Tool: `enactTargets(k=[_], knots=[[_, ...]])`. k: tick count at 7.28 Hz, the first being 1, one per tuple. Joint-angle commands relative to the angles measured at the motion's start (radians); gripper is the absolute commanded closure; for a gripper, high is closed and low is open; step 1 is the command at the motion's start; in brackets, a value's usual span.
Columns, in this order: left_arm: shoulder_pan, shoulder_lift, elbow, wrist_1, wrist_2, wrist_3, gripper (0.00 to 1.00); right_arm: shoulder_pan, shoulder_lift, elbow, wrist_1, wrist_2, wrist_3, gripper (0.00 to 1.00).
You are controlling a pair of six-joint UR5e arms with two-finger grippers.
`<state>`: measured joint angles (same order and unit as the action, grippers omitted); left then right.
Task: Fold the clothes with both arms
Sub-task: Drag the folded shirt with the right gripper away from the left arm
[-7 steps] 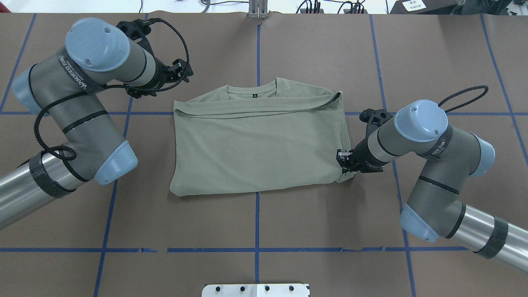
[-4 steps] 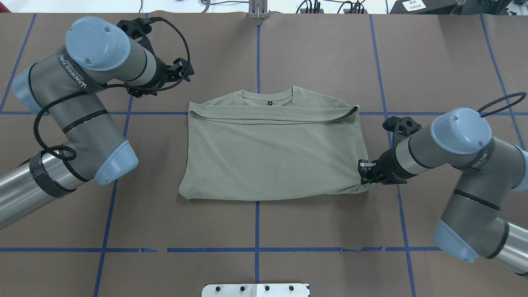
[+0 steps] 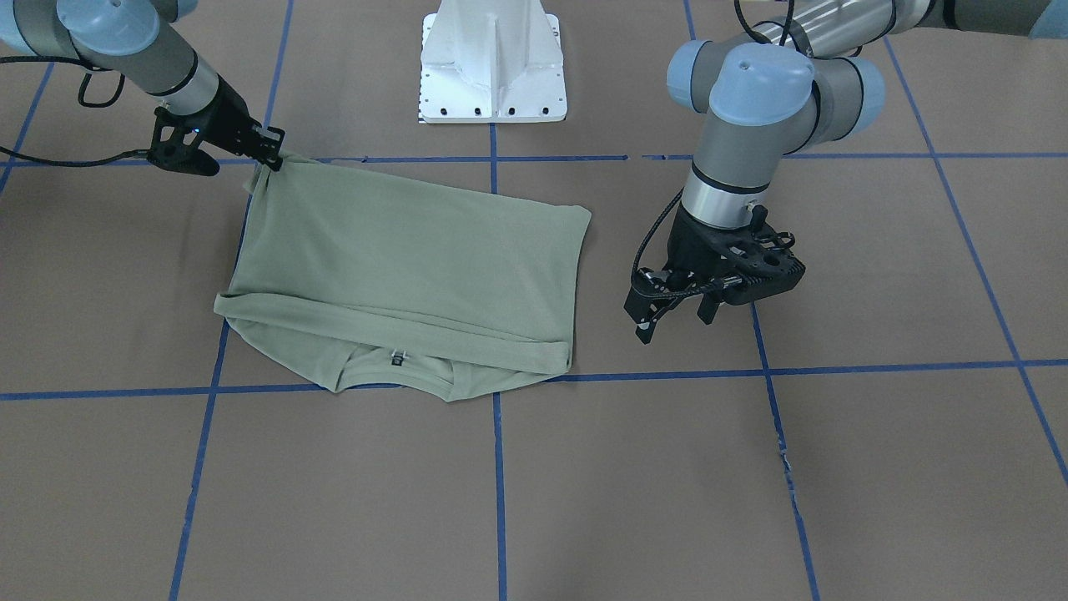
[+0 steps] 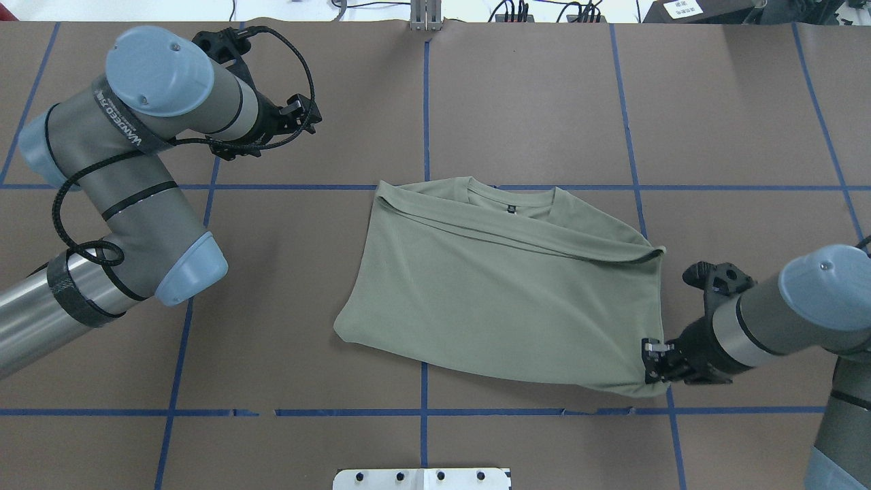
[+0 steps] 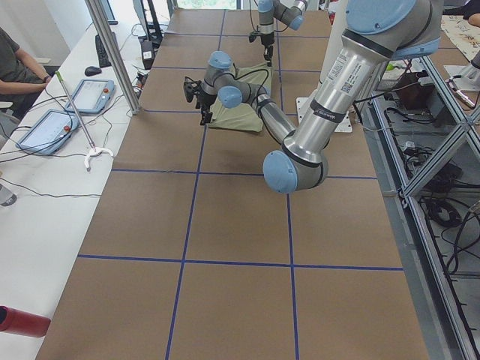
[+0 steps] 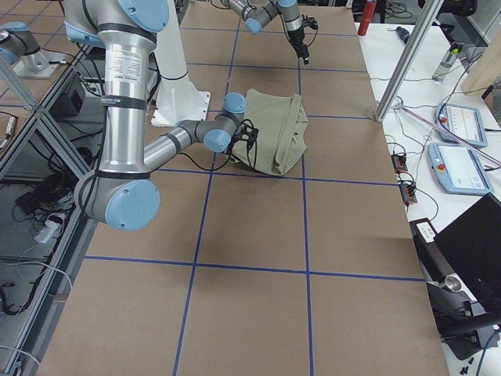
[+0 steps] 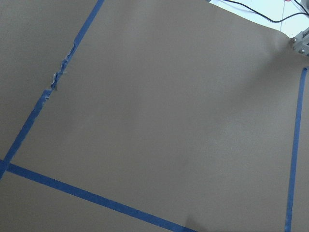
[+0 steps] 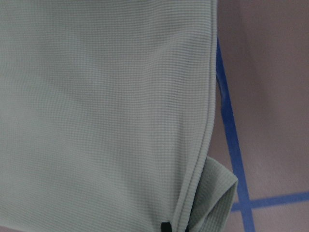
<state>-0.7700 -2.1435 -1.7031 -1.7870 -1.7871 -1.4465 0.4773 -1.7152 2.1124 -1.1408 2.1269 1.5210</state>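
My right gripper is holding the shirt's pinched corner (image 3: 287, 169), which only reaches the crosswise blue tape line (image 3: 375, 159). It should pull that corner past the tape line before it opens.
The pale sage-green shirt (image 4: 503, 299) lies folded and skewed on the brown table, its neck label (image 4: 510, 209) on the far side. My right gripper (image 4: 652, 361) is shut on the shirt's near right corner, which bunches at the fingers. In the front-facing view the same gripper (image 3: 271, 157) pinches that corner of the shirt (image 3: 400, 259) near the base. The right wrist view is filled with shirt fabric (image 8: 96, 96) and its hem. My left gripper (image 3: 674, 321) hangs open over bare table beside the shirt, holding nothing. From overhead the left gripper (image 4: 304, 117) sits far left of the cloth.
The white pedestal base (image 3: 492, 63) stands at the robot's edge of the table. Blue tape lines (image 4: 424, 102) cross the brown surface. A person (image 5: 19, 60) sits at a side table with tablets (image 5: 46, 129) beyond the far edge of the brown table.
My right gripper has dragged the shirt's corner to the right and toward the robot's base. The whole shirt slid right and turned askew. The left arm stayed still.
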Motion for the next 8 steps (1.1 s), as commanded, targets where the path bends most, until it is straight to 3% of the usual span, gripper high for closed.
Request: enactTargets(k=[1,3,4,5,7,8], knots=[[0.0,0.004,0.0,0.0,0.0,0.0,0.01,-0.127,-0.095,0.076,0.0,0.008,0.039,1.0],[0.002,0.008,0.0,-0.002,0.0,0.002,0.01,-0.205,-0.119,0.089,0.001,0.022,0.053,1.0],[0.002,0.007,-0.001,-0.002,-0.002,0.003,0.01,-0.209,-0.119,0.095,0.003,0.031,0.054,0.02],[0.002,0.007,-0.001,-0.002,-0.005,0.008,0.01,-0.209,-0.115,0.104,0.003,0.027,0.054,0.0],[0.059,0.007,-0.035,-0.002,-0.023,0.011,0.01,-0.073,-0.078,0.1,0.003,0.018,0.041,0.0],[0.105,0.019,-0.074,0.0,-0.025,0.003,0.0,0.004,-0.011,0.094,0.004,0.018,0.024,0.0]])
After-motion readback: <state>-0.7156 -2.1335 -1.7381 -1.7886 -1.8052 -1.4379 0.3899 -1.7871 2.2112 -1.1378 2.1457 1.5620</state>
